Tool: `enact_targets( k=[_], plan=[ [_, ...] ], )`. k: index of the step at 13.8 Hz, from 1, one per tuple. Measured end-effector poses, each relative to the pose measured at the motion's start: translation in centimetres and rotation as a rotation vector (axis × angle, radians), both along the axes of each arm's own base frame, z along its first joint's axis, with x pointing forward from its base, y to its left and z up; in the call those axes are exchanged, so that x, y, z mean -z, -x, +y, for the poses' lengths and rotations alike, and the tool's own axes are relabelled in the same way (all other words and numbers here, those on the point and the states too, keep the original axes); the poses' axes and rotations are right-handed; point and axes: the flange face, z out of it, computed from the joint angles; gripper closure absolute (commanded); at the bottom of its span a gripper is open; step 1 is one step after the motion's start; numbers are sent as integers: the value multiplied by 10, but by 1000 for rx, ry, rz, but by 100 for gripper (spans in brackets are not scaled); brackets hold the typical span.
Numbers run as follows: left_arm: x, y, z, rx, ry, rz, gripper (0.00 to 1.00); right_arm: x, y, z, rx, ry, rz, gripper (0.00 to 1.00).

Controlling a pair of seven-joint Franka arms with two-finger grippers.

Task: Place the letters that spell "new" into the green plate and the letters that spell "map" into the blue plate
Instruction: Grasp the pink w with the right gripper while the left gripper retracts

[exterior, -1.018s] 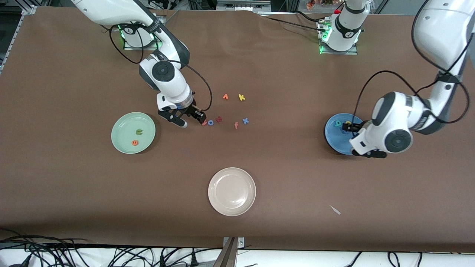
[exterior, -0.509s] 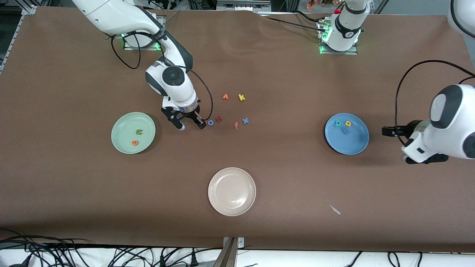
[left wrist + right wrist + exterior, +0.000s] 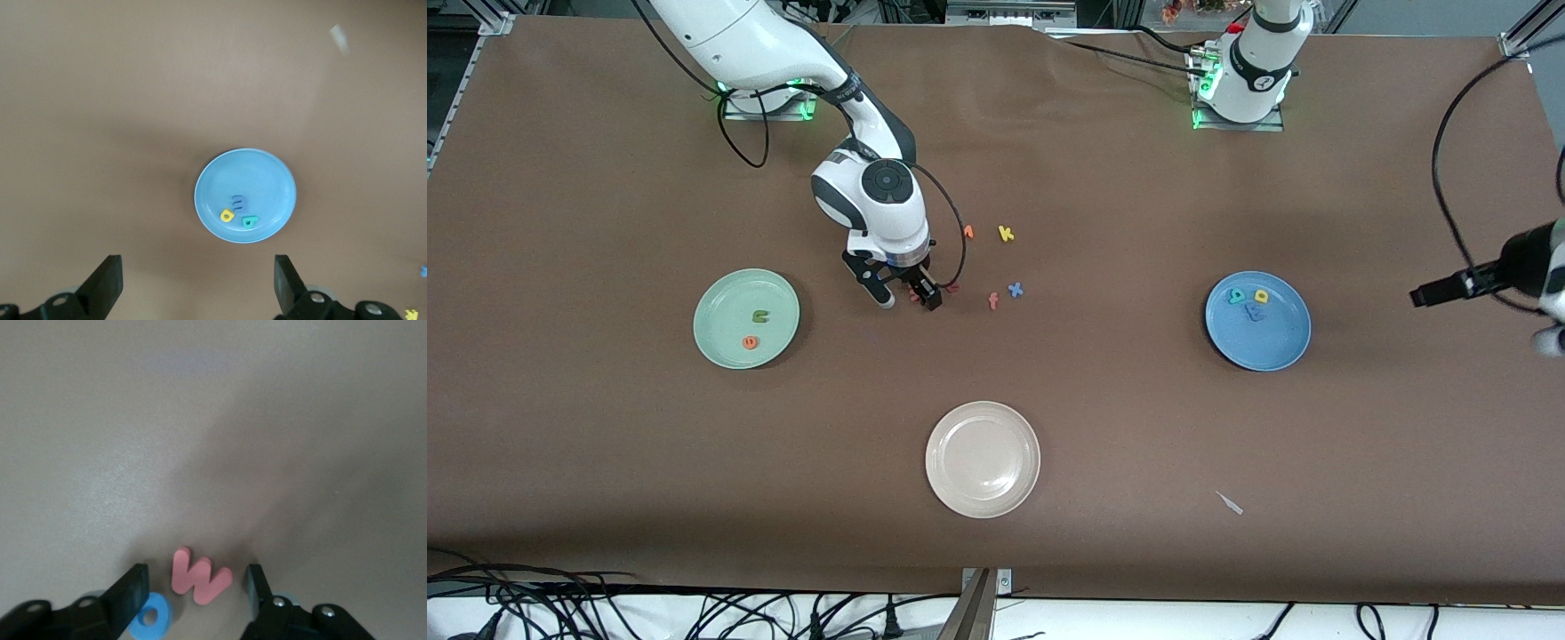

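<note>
The fingers of my right gripper are low on either side of the pinkish-red w, so it is time to close on the w now.
The pinkish-red w lies flat on the table among the loose letters. My right gripper is low over it, open, with one finger on each side and neither touching it. The green plate holds the green n and the orange e. The blue plate holds the blue m, a teal letter and a yellow letter. My left gripper hangs open and empty, high over the left arm's end of the table. Its wrist view shows the blue plate far below.
A blue o lies against one right finger. A reddish letter, a reddish f, a blue x, a yellow k and an orange letter lie nearby. A beige-white plate sits nearer the front camera, with a white scrap.
My right gripper has moved toward the left arm's end and now straddles the w. My left arm has pulled away from the blue plate toward its end of the table.
</note>
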Motion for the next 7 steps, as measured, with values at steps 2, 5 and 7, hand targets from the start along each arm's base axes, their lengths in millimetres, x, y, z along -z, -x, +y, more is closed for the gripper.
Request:
enact_targets(
  k=[2,5,7],
  plan=[
    [-32,23,-23,33,-11,-38,0,0,-2,-2,3,1,-2,32],
    [-31,49,-44,64,-17,-23,0,0,-2,-2,3,1,-1,38],
    [-29,54,-42,59,-18,-20,0,1,-2,-2,3,2,-1,47]
  ],
)
